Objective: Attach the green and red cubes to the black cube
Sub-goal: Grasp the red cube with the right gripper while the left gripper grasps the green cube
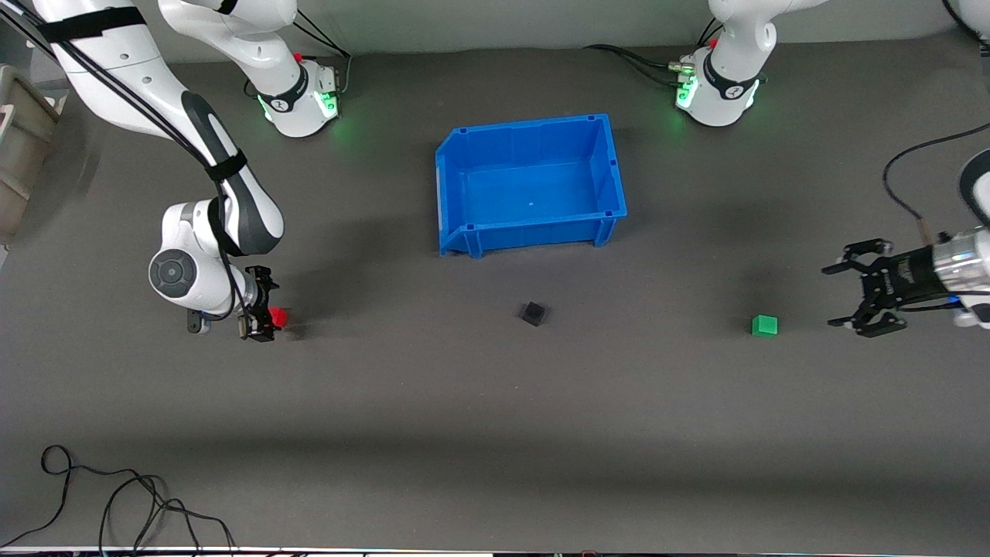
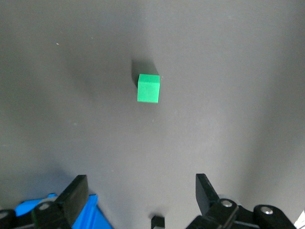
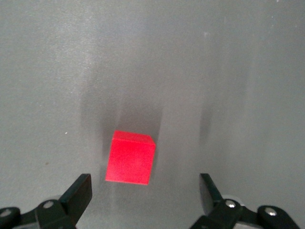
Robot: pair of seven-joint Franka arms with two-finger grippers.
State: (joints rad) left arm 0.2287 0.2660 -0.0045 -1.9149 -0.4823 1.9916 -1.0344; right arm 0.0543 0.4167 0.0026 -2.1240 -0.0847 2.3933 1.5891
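Observation:
Next, my left gripper grabs the green cube (image 1: pixel 764 326) by its opposite sides. Then I attach it to the black cube (image 1: pixel 532 313).
The black cube (image 1: pixel 532 313) sits on the table mid-way between the arms, nearer the front camera than the blue bin. The red cube (image 1: pixel 278 317) lies toward the right arm's end. My right gripper (image 1: pixel 267 305) is low beside it, open and empty. In the right wrist view the red cube (image 3: pixel 130 157) lies just ahead of the open right gripper (image 3: pixel 144 193), not between the fingers. The green cube (image 1: pixel 764 326) lies toward the left arm's end. My left gripper (image 1: pixel 831 296) is open and empty, apart from it. The left wrist view shows the green cube (image 2: pixel 148 88) well ahead of the left gripper (image 2: pixel 140 195), and the black cube (image 2: pixel 157 222).
The empty blue bin (image 1: pixel 611 166) stands at the middle of the table, near the robot bases; a corner of it shows in the left wrist view (image 2: pixel 93 215). A loose black cable (image 1: pixel 116 495) lies at the table's front edge toward the right arm's end.

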